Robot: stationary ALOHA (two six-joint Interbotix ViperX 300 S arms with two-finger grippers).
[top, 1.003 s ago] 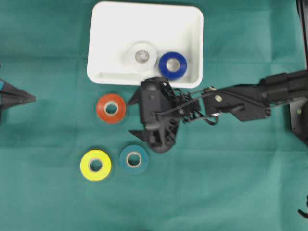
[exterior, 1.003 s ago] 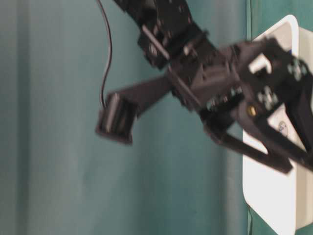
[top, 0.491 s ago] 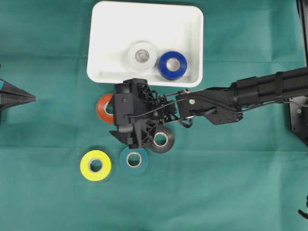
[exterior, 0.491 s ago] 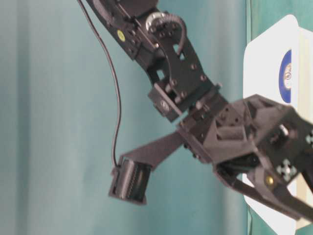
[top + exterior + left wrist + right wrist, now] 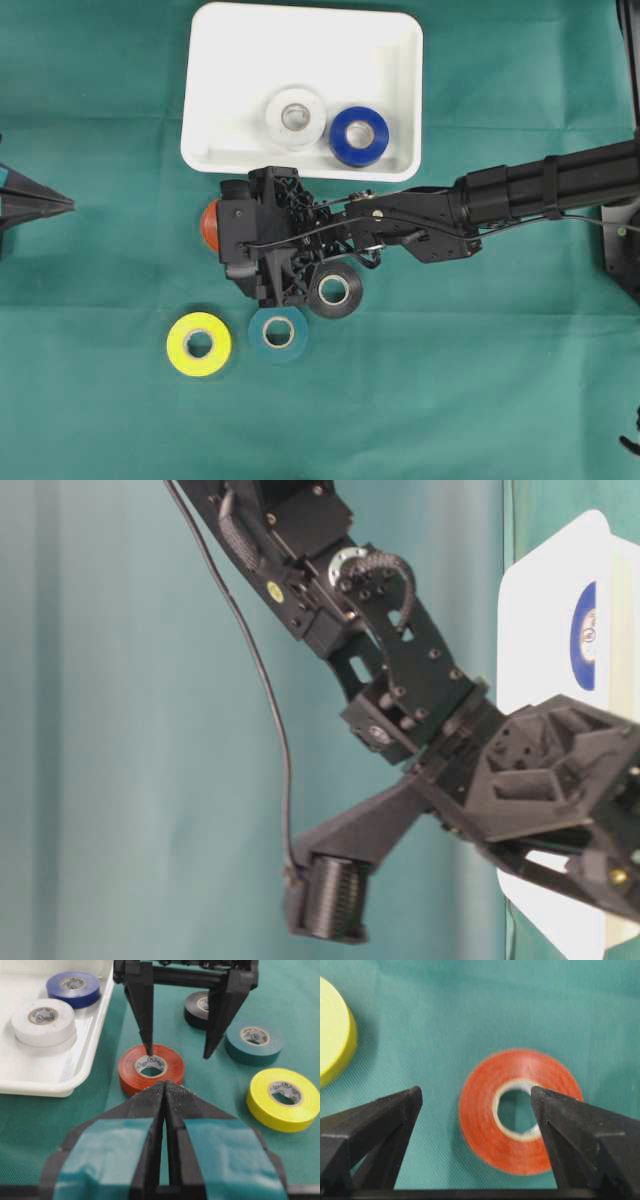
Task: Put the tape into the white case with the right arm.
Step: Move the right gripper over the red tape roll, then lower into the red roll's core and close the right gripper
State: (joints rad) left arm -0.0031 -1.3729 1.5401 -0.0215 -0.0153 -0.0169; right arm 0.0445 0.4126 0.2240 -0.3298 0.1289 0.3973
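Next, my right gripper grabs the red tape roll by its ring side [image 5: 555, 1107] to put the roll into the white case.
An orange-red tape roll [image 5: 151, 1067] lies flat on the green cloth just in front of the white case [image 5: 230, 60]. In the overhead view only its left edge [image 5: 208, 226] shows under the wrist. My right gripper [image 5: 177, 1054] hangs open over it. One fingertip [image 5: 540, 1097] is above the roll's hole, the other [image 5: 412, 1095] stands off past its rim. Nothing is held. The left gripper [image 5: 165, 1085], with teal marks, stays shut at the far left [image 5: 55, 204], pointing at the roll.
White tape [image 5: 296, 117] and blue tape [image 5: 359, 135] lie in the case. Black tape [image 5: 335, 290], teal tape [image 5: 278, 333] and yellow tape [image 5: 198, 343] lie on the cloth near the right wrist. The right arm [image 5: 540, 188] stretches in from the right.
The right gripper has moved left from the case's front rim to over the orange-red roll, uncovering the black roll. It stayed open. The left gripper has not moved.
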